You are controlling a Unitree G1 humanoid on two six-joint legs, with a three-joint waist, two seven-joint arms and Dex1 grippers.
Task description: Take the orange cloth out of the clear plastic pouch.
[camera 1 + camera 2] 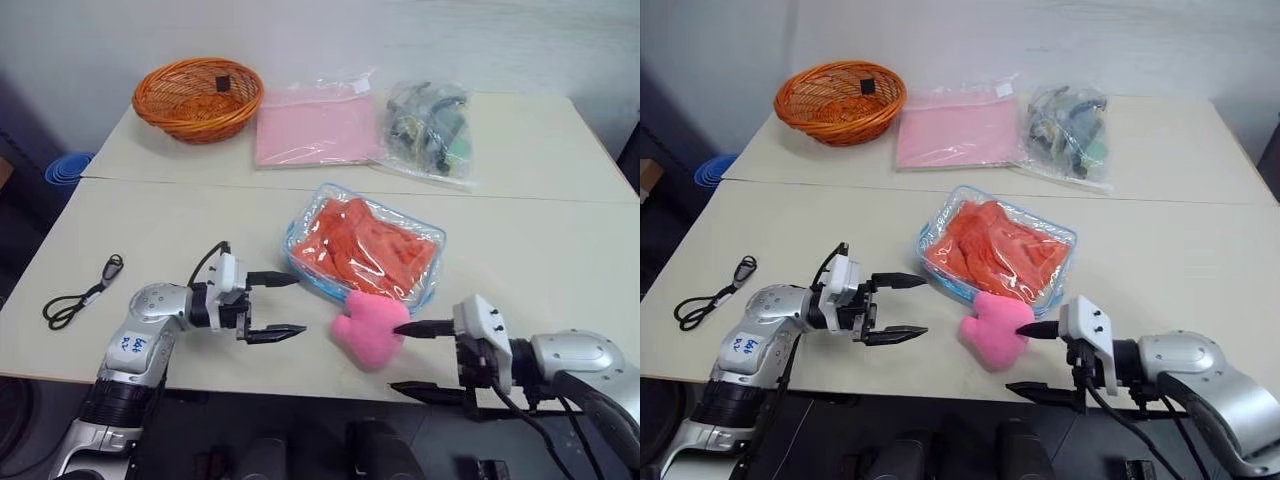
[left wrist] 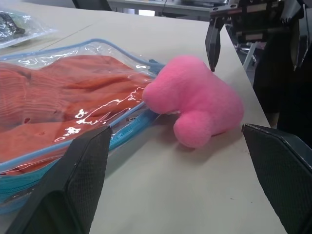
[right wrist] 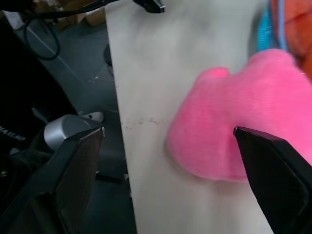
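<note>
Next, my left gripper pinches the pouch by its thin light-blue trim (image 1: 325, 287), which stands up off the table. The folded cloth (image 1: 365, 245) bulges wide inside the pouch.
The clear plastic pouch (image 1: 431, 240), with light-blue trim, lies flat on the near table, and the folded orange cloth (image 1: 365, 245) is inside it. A pink plush toy (image 1: 370, 325) rests on the table at the pouch's near edge. My left gripper (image 1: 300, 304) is open and level just left of the plush toy, pointing at it across a small gap. My right gripper (image 1: 395, 357) is open at the table's front edge. Its upper fingertip is at the plush toy's right side and its lower finger hangs off the edge. In the left wrist view the pouch (image 2: 105, 46) and the plush toy (image 2: 195, 100) lie ahead.
An orange wicker basket (image 1: 198, 98), a clear bag with a pink sheet (image 1: 315, 128) and a clear bag of dark items (image 1: 430, 130) sit on the far table. A black cord (image 1: 80, 295) lies at the near left. A seam (image 1: 200, 183) joins the two tables.
</note>
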